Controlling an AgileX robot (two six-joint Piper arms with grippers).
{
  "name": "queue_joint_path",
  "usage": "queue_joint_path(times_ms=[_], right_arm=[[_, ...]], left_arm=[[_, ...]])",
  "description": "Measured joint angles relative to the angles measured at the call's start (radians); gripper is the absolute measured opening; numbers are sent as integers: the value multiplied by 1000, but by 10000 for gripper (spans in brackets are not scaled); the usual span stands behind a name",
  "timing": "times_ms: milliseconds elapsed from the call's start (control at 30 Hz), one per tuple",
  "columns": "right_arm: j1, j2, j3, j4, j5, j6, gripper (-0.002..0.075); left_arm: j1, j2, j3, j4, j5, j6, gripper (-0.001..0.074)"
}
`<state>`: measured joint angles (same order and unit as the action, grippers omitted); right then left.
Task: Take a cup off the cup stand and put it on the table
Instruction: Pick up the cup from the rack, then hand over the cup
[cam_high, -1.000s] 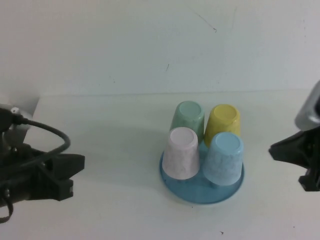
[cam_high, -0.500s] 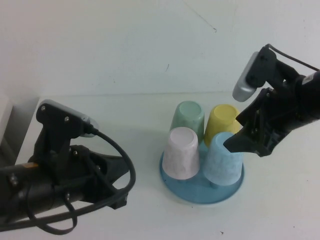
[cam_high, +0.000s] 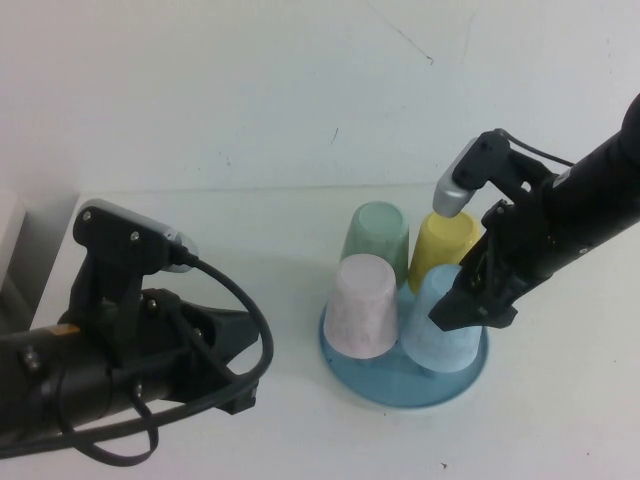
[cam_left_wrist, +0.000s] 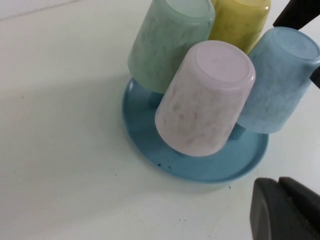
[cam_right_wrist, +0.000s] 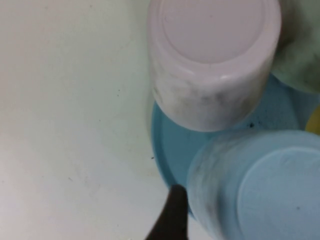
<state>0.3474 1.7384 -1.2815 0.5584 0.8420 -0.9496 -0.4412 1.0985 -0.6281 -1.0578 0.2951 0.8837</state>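
The right gripper grabs the light blue cup by its side near the upturned base next, since the white-pink cup (cam_high: 362, 308) (cam_right_wrist: 210, 70) crowds it down by the stand.
The light blue cup (cam_high: 436, 335) sits upside down on the front right peg of the round blue cup stand (cam_high: 400, 386). My right gripper (cam_high: 468, 300) is open and reaches down over this cup, with a finger on either side of its upper part. In the right wrist view the cup (cam_right_wrist: 260, 190) fills the lower corner, with one dark finger (cam_right_wrist: 172, 220) beside its wall. My left gripper (cam_high: 235, 365) is shut and hovers over the table (cam_high: 200, 230), left of the stand. The left wrist view shows the cup (cam_left_wrist: 280, 85), the stand (cam_left_wrist: 200, 167) and the left gripper (cam_left_wrist: 287, 210).
Three other upturned cups share the stand: pale green (cam_high: 375, 235) at back left, yellow (cam_high: 445, 242) at back right, white-pink (cam_high: 362, 305) at front left, close against the blue cup. A wall rises behind the table.
Both arms swung in from the table's sides. In the last half second my right gripper moved down and left onto the blue cup. The left arm stayed nearly still.
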Motion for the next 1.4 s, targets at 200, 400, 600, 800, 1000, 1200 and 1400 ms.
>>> queue_joint_path(times_ms=[200, 400, 600, 800, 1000, 1200, 1400], right_arm=[[0, 20, 0, 0, -7, -36, 668], [0, 21, -1, 0, -11, -51, 544], [0, 21, -5, 0, -4, -52, 544], [0, -1, -41, -14, 95, -52, 544], [0, -44, -156, -42, 227, 4, 544], [0, -98, -306, -40, 328, 146, 544], [0, -177, -368, 35, 255, 188, 544]], left_arm=[[0, 0, 0, 0, -2, 0, -3], [0, 0, 0, -3, -2, 0, -3], [0, 0, 0, -104, -5, -2, -2], [0, 0, 0, -180, -17, -2, -2], [0, 0, 0, -326, -27, -2, -2], [0, 0, 0, -572, -37, 37, -2], [0, 0, -25, -640, 69, 172, 131]])
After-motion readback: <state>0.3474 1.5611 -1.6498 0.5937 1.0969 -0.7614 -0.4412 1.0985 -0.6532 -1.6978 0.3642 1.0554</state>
